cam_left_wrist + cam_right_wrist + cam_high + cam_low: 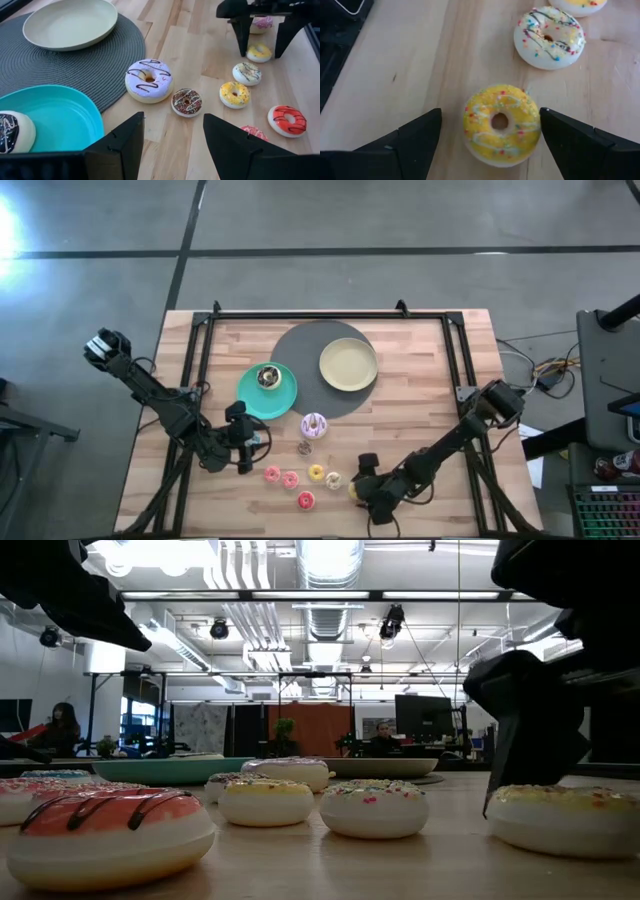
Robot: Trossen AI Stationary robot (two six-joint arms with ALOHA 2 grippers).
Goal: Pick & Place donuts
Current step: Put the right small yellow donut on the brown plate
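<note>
I will grab the yellow donut by its outer rim (472,125) with my right gripper next. Then I can move the donut onto a plate.
My right gripper (490,116) is open and low over the table near its front edge, its fingers standing on either side of a small yellow donut (501,125) that lies flat on the wood; it also shows in the high view (358,486). My left gripper (172,135) is open and empty, near the teal plate (283,397), which holds a white donut with brown icing (268,376). A large lilac-iced donut (148,80), a small brown one (186,101), and yellow (235,94), white (247,73), red (287,120) and pink (272,473) ones lie on the table.
A pale-yellow plate (348,364) sits on a round grey mat (300,345) at the table's far middle. A black frame (330,315) runs along the table's far and side edges. Bare wood lies at the front left and the right.
</note>
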